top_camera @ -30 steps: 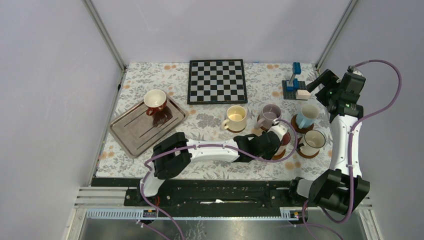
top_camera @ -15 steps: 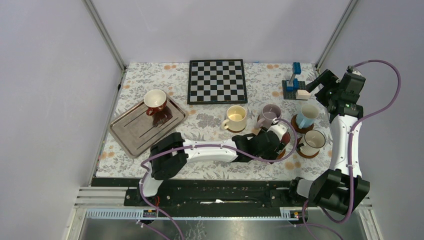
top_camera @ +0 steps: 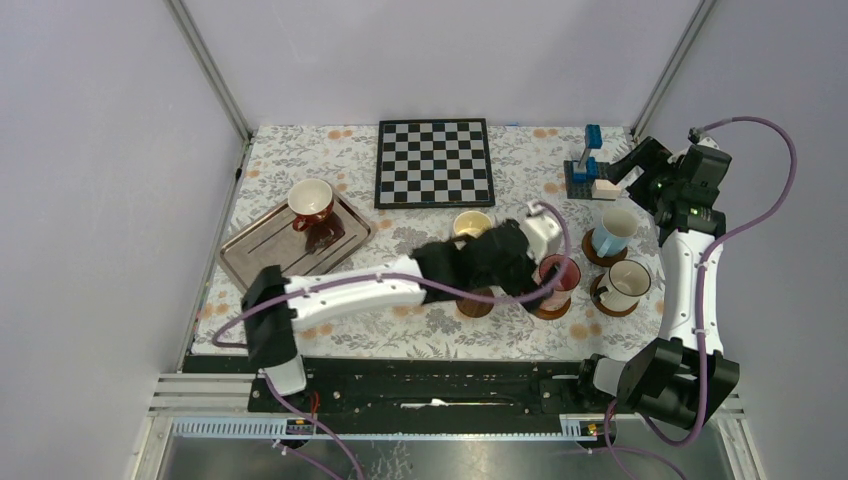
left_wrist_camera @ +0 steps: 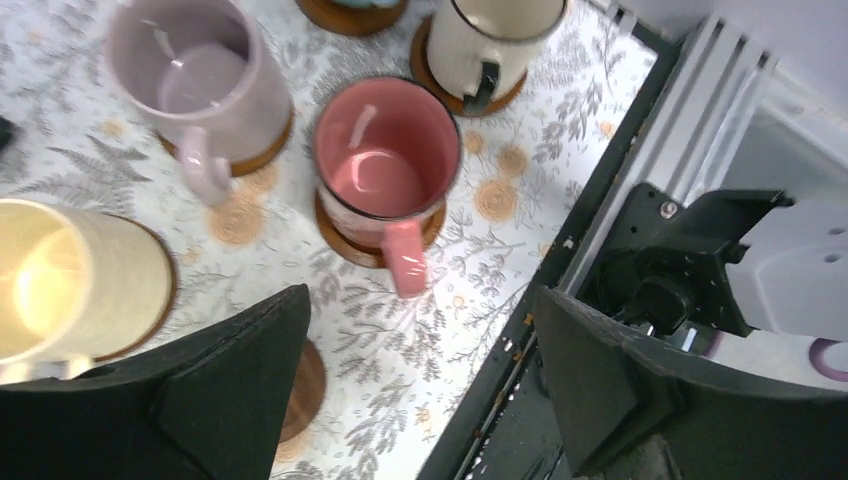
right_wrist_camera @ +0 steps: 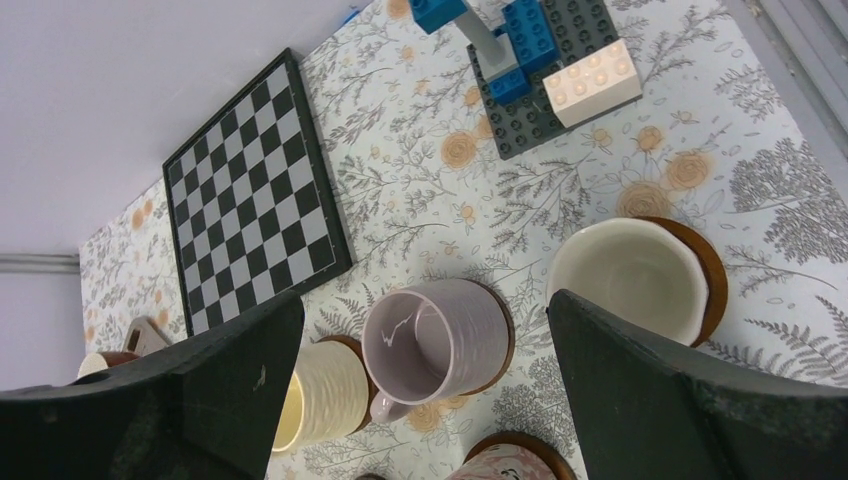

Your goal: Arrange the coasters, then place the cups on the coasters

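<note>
My left gripper grips the dark red cup by its handle next, so its base stays free to sit on the empty coaster [top_camera: 476,305].
The pink cup [left_wrist_camera: 385,165] stands on a coaster [left_wrist_camera: 345,240] with nothing gripping it. My left gripper [left_wrist_camera: 420,390] hangs open above the table just in front of that cup. An empty coaster [top_camera: 476,305] lies beside it, partly hidden under my left finger [left_wrist_camera: 230,380]. The lilac cup [right_wrist_camera: 440,335], cream-yellow cup [right_wrist_camera: 320,395], light blue cup [top_camera: 612,230] and dark-rimmed white cup [top_camera: 625,283] each sit on a coaster. A dark red cup [top_camera: 311,200] stands on a tray [top_camera: 260,270]. My right gripper [top_camera: 640,165] is open and empty at the back right.
A chessboard [top_camera: 434,162] lies at the back centre. A small brick model [top_camera: 588,165] stands just left of the right gripper. The table's front edge and black rail [left_wrist_camera: 560,330] run close under my left gripper.
My left gripper opened, let go of the pink cup on its coaster, then rose and drew back. An empty coaster now shows in front. The right arm stayed still.
</note>
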`<state>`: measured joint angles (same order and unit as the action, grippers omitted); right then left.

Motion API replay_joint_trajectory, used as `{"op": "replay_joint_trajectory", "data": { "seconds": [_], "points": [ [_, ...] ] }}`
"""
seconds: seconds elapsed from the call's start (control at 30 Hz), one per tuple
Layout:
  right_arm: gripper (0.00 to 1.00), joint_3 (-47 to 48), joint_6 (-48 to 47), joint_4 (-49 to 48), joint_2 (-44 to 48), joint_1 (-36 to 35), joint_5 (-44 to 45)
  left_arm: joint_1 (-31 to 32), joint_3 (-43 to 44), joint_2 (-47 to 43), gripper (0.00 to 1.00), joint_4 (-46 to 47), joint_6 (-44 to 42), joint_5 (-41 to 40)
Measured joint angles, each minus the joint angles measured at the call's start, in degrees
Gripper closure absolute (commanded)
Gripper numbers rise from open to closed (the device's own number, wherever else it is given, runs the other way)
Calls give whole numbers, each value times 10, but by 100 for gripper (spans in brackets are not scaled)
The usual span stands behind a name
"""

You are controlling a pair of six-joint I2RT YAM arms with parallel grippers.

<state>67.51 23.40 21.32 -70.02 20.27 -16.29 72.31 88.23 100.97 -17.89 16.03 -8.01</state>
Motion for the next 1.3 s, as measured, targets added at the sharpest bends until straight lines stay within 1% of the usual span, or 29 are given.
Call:
{"op": "replay_joint_trajectory", "data": {
  "seconds": [0.07,0.13,0.2,0.37,0.43,0.5,0.6,0.67,0.8,0.9,0.97,1.03,1.1,1.3],
  "points": [
    [0,-5,-9,-9,0,0,-16,-31,0,-29,4,-12,-7,40],
    [1,-13,-26,-18,1,0,-31,-91,0,-60,3,-24,-11,77],
    [0,-22,-42,-24,3,0,-43,-176,-2,-92,3,-28,-12,97],
    [0,-26,-76,-26,3,0,-71,-394,-4,-151,2,-57,-23,108],
    [1,-26,-91,-29,2,0,-86,-472,-10,-167,2,-76,-39,137],
    [0,-27,-105,-31,0,0,-99,-557,-35,-185,3,-90,-58,173],
    [1,-33,-126,-39,0,0,-111,-666,-87,-207,6,-114,-92,204],
    [0,-38,-137,-41,-1,0,-117,-718,-112,-214,8,-137,-116,218],
    [0,-49,-153,-46,-5,0,-131,-793,-140,-214,17,-160,-161,242],
    [1,-57,-157,-54,-12,0,-136,-829,-166,-211,25,-155,-193,245],
    [0,-62,-159,-56,-17,0,-139,-839,-183,-202,29,-149,-212,245],
    [0,-67,-161,-58,-20,0,-147,-841,-204,-187,36,-136,-235,243],
    [0,-71,-163,-58,-21,0,-149,-841,-226,-166,40,-123,-251,241],
    [0,-75,-172,-58,-21,0,-153,-841,-271,-110,41,-84,-281,244]
  ]
}}
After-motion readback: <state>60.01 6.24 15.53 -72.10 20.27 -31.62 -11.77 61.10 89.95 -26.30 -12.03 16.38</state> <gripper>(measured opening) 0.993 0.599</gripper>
